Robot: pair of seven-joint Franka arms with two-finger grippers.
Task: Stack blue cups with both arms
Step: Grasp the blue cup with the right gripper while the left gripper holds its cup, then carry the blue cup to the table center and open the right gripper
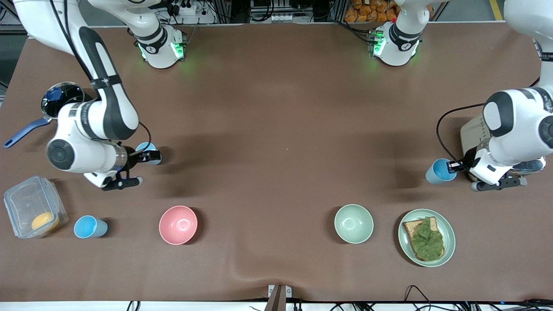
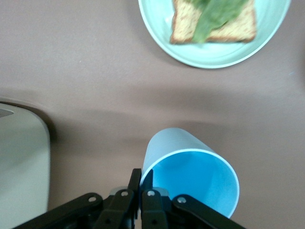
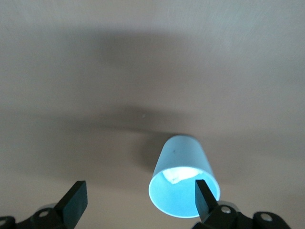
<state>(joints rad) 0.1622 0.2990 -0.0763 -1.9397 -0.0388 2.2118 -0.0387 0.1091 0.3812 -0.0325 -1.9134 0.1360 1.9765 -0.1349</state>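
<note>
The right gripper's fingers are on both sides of the blue cup's side but above the cup's rim (image 1: 447, 160), so the right gripper needs to go lower first and then close on the blue cup (image 1: 436, 172).
Three blue cups show. One blue cup (image 1: 438, 172) is at the left arm's end of the table. My left gripper (image 1: 453, 166) is shut on its rim, one finger inside and one outside (image 2: 141, 180); the cup (image 2: 190, 171) looks tilted. A second blue cup (image 1: 148, 148) is at the right arm's end. My right gripper (image 1: 152, 156) is open at it, with one finger (image 3: 205, 198) over the cup's mouth (image 3: 178, 188) and the other finger (image 3: 76, 200) well outside. A third blue cup (image 1: 90, 226) stands alone nearer the front camera.
A pink bowl (image 1: 178, 224) and a pale green bowl (image 1: 354, 223) sit near the front edge. A plate (image 1: 449, 242) holds toast with lettuce. A clear box (image 1: 26, 203) and a blue-handled pan (image 1: 60, 97) are at the right arm's end. A beige appliance (image 2: 19, 162) is by the left gripper.
</note>
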